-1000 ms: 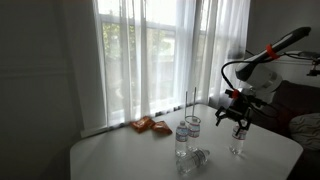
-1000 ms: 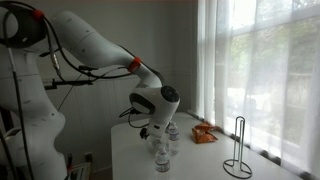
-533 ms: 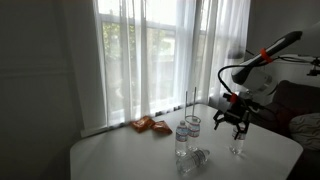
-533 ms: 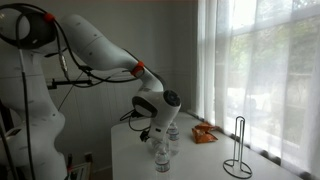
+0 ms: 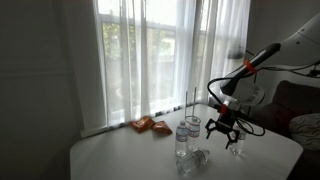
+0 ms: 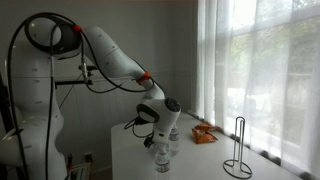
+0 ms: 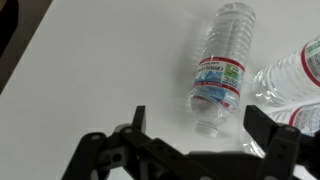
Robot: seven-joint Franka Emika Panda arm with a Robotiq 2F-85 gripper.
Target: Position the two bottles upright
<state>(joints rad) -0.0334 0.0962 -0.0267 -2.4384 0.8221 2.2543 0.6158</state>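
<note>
I need to grab the lying bottle's end with the cap next, fingers across the bottle's neck, so its base stays free to set it upright on the table.
A clear water bottle (image 7: 222,62) with a blue-white label lies on its side on the white table, its pale cap pointing at my gripper; it also shows in an exterior view (image 5: 199,158). My gripper (image 7: 198,116) is open and empty, hovering just above the cap end, as also seen in an exterior view (image 5: 224,133). In that view a bottle (image 5: 238,144) stands upright just beyond the gripper. Two more bottles (image 5: 183,141) (image 5: 194,127) stand upright beside the lying one. In the wrist view another bottle (image 7: 292,72) stands at the right edge.
Orange snack packets (image 5: 150,125) lie near the window, also visible in an exterior view (image 6: 203,132). A black wire stand (image 6: 236,150) is on the table near the curtain. The table's front edge (image 5: 110,150) is close to the bottles.
My gripper has moved down and a little sideways, toward the lying bottle. It stays open.
</note>
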